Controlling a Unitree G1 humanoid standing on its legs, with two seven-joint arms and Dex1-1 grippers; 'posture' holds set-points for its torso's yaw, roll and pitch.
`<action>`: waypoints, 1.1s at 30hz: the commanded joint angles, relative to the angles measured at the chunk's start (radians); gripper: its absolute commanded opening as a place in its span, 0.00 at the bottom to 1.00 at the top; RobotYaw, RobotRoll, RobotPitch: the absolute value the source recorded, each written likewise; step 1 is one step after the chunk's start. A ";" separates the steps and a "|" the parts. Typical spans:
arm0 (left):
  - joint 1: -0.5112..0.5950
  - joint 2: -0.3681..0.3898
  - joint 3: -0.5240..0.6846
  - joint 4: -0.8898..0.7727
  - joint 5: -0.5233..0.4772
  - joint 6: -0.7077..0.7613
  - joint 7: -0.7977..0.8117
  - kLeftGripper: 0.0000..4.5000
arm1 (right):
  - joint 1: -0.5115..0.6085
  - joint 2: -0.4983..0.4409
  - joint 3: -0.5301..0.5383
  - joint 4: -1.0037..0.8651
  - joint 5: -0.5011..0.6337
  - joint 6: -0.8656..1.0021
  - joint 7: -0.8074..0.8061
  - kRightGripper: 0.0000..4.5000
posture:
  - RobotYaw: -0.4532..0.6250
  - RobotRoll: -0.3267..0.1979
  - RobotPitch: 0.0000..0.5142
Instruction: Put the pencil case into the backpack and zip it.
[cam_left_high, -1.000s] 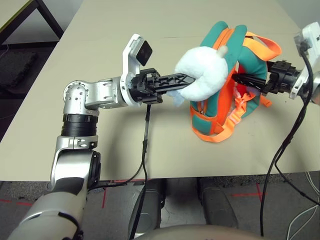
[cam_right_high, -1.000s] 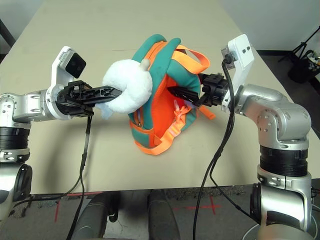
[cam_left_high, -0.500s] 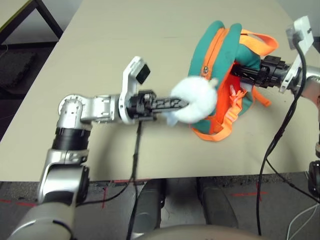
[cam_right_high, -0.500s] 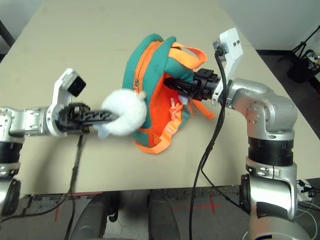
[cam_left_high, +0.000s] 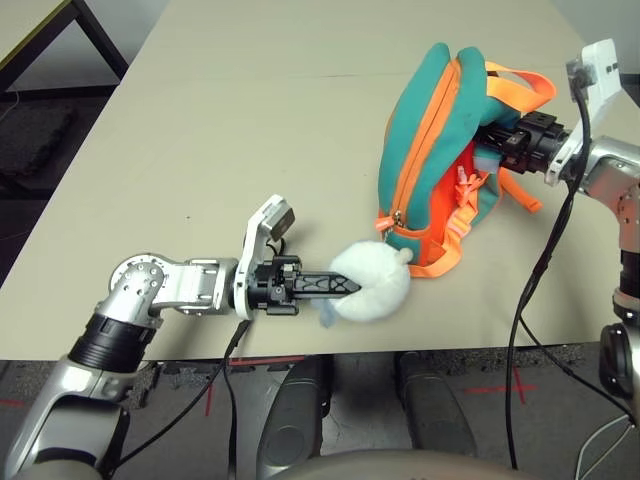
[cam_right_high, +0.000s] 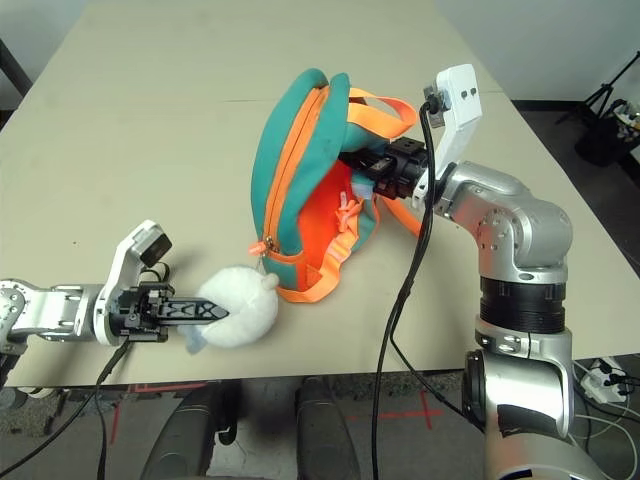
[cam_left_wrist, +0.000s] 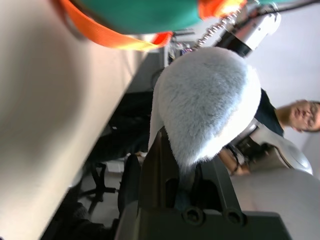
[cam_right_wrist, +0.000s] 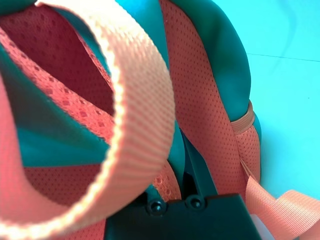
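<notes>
The pull is at the zipper's lower end (cam_left_high: 397, 217), so the robot's left gripper needs to let go of the charm (cam_left_high: 372, 290) now, and the charm would fall onto the table.
The teal and orange backpack (cam_left_high: 430, 130) stands on its side at the table's right, its orange zipper (cam_left_high: 425, 140) running shut down to the pull (cam_left_high: 397, 218). A short chain links the pull to the grey-white plush shark charm (cam_left_high: 372, 290) near the table's front edge. My left gripper (cam_left_high: 345, 288) is shut on the charm, as the left wrist view shows (cam_left_wrist: 205, 105). At the backpack's far side my right gripper (cam_right_high: 365, 165) is shut on its orange mesh back (cam_right_wrist: 200, 100), beside an orange strap (cam_right_wrist: 145, 115). The pencil case is out of view.
The table's front edge (cam_left_high: 300, 352) lies just below the charm. Black cables (cam_left_high: 530, 300) hang from both wrists. A dark frame (cam_left_high: 95, 35) stands off the table's far left corner. A person (cam_left_wrist: 267, 115) is behind the charm in the left wrist view.
My left gripper has drawn the charm from beside the backpack's top down to the front edge, with the zipper pull following. My right gripper has closed on the backpack's back.
</notes>
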 joint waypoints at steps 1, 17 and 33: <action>0.035 -0.008 -0.041 0.032 0.096 0.020 0.039 0.03 | 0.045 -0.023 0.015 -0.017 -0.015 0.017 0.006 0.05 | 0.50 0.62 0.46; -0.061 0.506 0.373 -0.186 -0.007 0.130 -0.559 0.99 | 0.292 -0.699 -0.325 -0.205 0.367 0.550 0.422 1.00 | 0.51 0.62 0.46; -0.043 -0.060 0.381 0.192 1.117 -0.805 0.038 1.00 | 0.211 -0.117 -0.263 0.162 -0.092 -0.198 -0.142 1.00 | 0.52 0.62 0.42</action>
